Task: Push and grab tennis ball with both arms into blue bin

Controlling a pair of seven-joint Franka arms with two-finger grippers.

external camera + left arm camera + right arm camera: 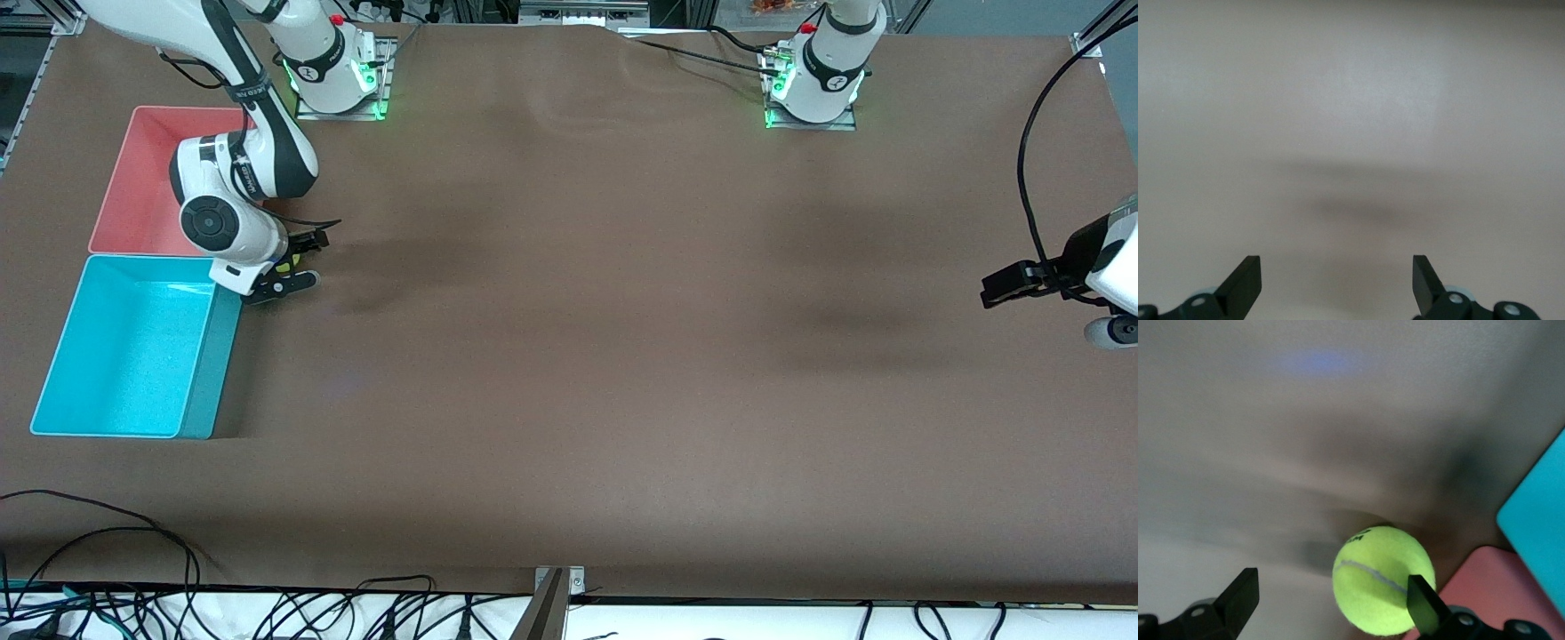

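My right gripper should go about 4 cm across toward the pink-red bin and about 2 cm lower before it closes on the ball. One finger hangs over the tennis ball's side [1395, 577] beside the pink-red bin [1498, 590].
The yellow-green tennis ball [1381, 579] lies on the brown table beside the spot where the two bins meet; in the front view only a sliver of the ball [286, 263] shows under the right hand. My right gripper [1331, 597] is low over the table and open, with one fingertip [1421, 605] over the ball's side beside the pink-red bin and the other fingertip well apart from the ball. In the front view the right gripper [302, 260] sits just beside the blue bin [210, 364]. My left gripper [991, 292] waits open at the left arm's end of the table, over bare table [1351, 133].
A pink-red bin [147, 196] stands against the blue bin, farther from the front camera; both show in the right wrist view, the blue bin [1538, 520] and the pink-red bin [1485, 583]. Cables lie along the table's front edge [178, 613].
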